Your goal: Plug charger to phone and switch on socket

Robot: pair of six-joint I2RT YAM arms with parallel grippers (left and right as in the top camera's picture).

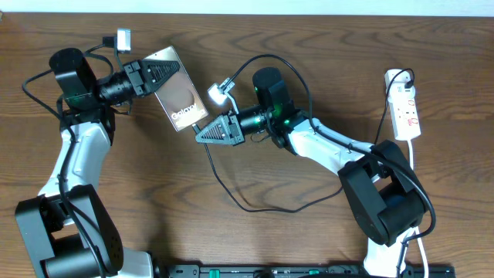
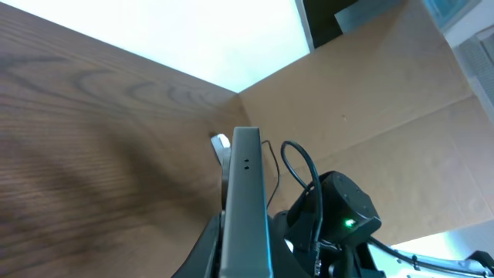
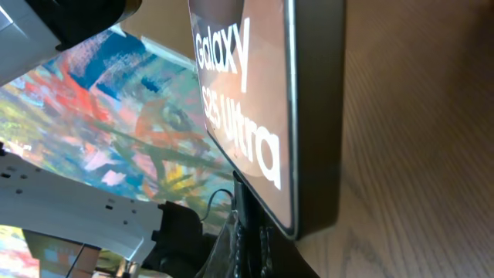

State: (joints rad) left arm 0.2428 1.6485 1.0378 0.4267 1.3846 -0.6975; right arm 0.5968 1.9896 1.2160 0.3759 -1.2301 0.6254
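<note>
The charger plug's dark body reaches flush to the phone's bottom edge, so it is time for my right gripper to release the charger plug.
The phone point(image 1: 176, 91) is a brown slab with white Galaxy lettering, held at its upper end by my left gripper point(image 1: 157, 77), which is shut on it. The left wrist view shows the phone point(image 2: 245, 193) edge-on between the jaws. My right gripper point(image 1: 199, 133) sits at the phone's lower end, shut on the charger's plug. In the right wrist view its dark fingers point(image 3: 266, 232) press up against the bottom edge of the phone point(image 3: 247, 108). The charger cable point(image 1: 266, 210) loops across the table from that gripper. The white socket point(image 1: 406, 108) lies at the far right.
A white cord point(image 1: 413, 154) runs from the socket toward the table's front edge. A black plug point(image 1: 408, 85) sits in the socket's top end. The right arm's base point(image 1: 382, 201) stands front right and the left arm's base point(image 1: 62, 232) front left.
</note>
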